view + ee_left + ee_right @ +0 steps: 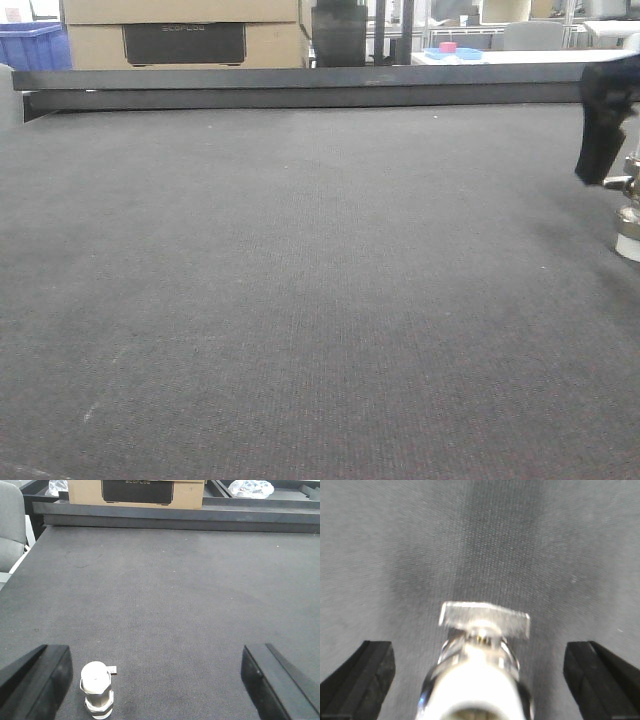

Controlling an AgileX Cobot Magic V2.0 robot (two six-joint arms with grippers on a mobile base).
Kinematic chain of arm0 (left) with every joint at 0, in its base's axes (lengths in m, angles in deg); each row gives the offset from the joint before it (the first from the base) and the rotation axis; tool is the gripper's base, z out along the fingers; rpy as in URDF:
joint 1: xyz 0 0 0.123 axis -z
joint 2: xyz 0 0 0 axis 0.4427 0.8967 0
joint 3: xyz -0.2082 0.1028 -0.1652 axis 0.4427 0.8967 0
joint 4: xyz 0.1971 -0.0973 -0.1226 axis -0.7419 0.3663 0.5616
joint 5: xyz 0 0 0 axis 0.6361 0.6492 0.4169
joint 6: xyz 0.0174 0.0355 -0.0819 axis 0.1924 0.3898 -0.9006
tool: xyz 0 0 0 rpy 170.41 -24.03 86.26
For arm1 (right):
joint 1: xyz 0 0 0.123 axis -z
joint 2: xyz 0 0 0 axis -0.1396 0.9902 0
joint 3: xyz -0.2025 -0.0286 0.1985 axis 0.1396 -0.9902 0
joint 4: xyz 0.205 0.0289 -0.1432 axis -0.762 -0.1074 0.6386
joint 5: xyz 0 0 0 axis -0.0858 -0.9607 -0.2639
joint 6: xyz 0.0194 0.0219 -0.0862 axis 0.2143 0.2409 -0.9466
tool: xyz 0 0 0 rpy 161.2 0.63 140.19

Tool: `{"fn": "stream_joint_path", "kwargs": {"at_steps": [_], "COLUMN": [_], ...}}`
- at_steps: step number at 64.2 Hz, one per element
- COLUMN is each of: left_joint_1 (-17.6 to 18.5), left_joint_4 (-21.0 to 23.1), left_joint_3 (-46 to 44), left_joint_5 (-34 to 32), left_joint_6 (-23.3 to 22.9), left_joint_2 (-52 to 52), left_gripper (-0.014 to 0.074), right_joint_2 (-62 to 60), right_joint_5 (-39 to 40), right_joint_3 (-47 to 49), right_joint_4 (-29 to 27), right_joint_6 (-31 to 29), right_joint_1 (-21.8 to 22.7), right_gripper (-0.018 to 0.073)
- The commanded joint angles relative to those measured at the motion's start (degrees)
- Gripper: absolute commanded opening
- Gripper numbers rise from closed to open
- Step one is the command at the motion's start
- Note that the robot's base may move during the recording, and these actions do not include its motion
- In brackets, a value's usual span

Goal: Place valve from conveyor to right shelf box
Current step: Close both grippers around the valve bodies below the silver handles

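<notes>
I should next grab the valve with my right gripper by its silvery body [476, 653] beside the white end [475, 690]. Then I can carry it into the shelf box.
The dark grey conveyor belt [300, 300] fills all views, with a black rail [300, 88] at its far edge. In the right wrist view a silvery valve [480, 680] with a white end and a flat lever stands between my right gripper's [477, 672] open fingers, touching neither. In the front view a valve [628, 215] stands at the right edge under a black finger [603, 120]. In the left wrist view a valve [97, 687] stands upright between my open left gripper's [155, 677] fingers, close to the left finger [40, 677]. The shelf is out of view.
A cardboard box [185, 35] stands behind the far rail, with a blue crate [35, 45] to its left. A grey chair [11, 527] is beside the belt's left edge. Clear plastic bags [250, 487] lie beyond the rail.
</notes>
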Motion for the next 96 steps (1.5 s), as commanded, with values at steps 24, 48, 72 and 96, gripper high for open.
{"fn": "stream_joint_path", "kwargs": {"at_steps": [24, 48, 72, 96], "left_joint_1": [0.4, -1.9, -12.0, -12.0], "left_joint_4": [2.4, 0.4, 0.0, 0.0], "left_joint_3": [-3.4, -23.1, -41.7, -44.4], "left_joint_5": [6.7, 30.8, 41.4, 41.3], "left_joint_6": [-0.1, -0.1, 10.5, 14.0], "left_joint_2": [1.6, 20.5, 48.6, 63.8], "left_gripper": [0.0581, 0.0581, 0.0581, 0.0581], "right_joint_2": [0.5, -15.0, -29.3, -30.5], "right_joint_5": [-2.8, 1.1, 6.5, 6.1], "right_joint_3": [0.6, -4.5, -17.2, -17.6], "right_joint_4": [1.1, 0.2, 0.0, -1.6], "right_joint_6": [-0.4, -0.4, -0.4, -0.4], "right_joint_1": [-0.2, -0.2, -0.2, -0.2], "right_gripper": [-0.0158, -0.0152, -0.0152, -0.0152]}}
